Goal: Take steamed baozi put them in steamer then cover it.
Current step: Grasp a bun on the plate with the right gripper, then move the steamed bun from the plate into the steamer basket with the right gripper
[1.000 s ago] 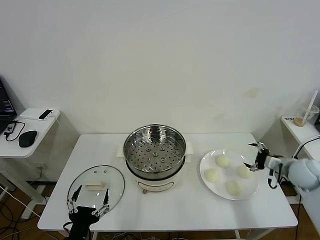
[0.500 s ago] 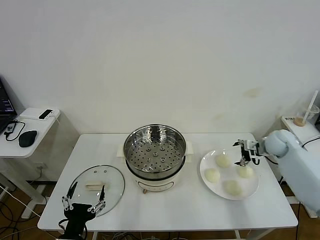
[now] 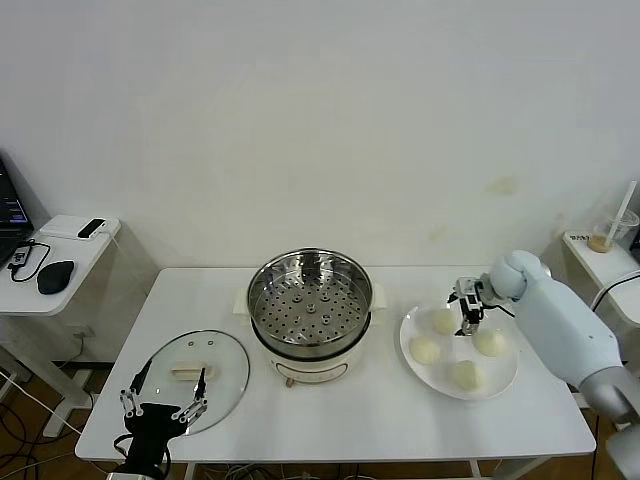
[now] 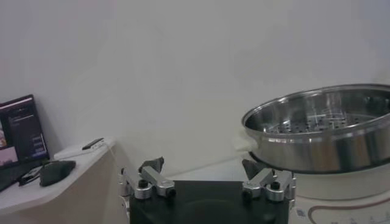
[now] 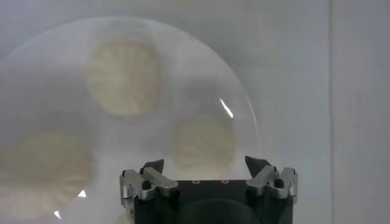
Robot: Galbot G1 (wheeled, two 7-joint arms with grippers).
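Note:
I will next grab the baozi at the plate's back (image 3: 444, 320) by its rounded sides with my right gripper. Then it can load the steamer (image 3: 310, 308).
Several cream-white baozi lie on a white plate (image 3: 408, 335) at the right, among them one at the back (image 3: 444, 321) and one at the right (image 3: 490, 342). My right gripper (image 3: 467, 312) hovers open just over the plate between those two. Its wrist view shows the open gripper (image 5: 205, 165) with one baozi (image 5: 204, 145) straight ahead of the gap and another (image 5: 124, 76) farther off. The steel steamer (image 3: 310, 308) stands uncovered at the table's middle, tray bare. The glass cover (image 3: 190, 372) lies flat at the front left. My left gripper (image 3: 165, 392) is open by its near edge, holding nothing.
A side table at the far left carries a mouse (image 3: 55, 276) and a laptop (image 4: 21, 131). Another small table with a cup (image 3: 602, 240) stands at the far right. The left wrist view looks past the open left gripper (image 4: 203, 167) at the steamer (image 4: 323, 131).
My right gripper has swung in from the plate's right side to above the baozi at the plate's back. The left gripper has drifted slightly back toward the table's front-left edge.

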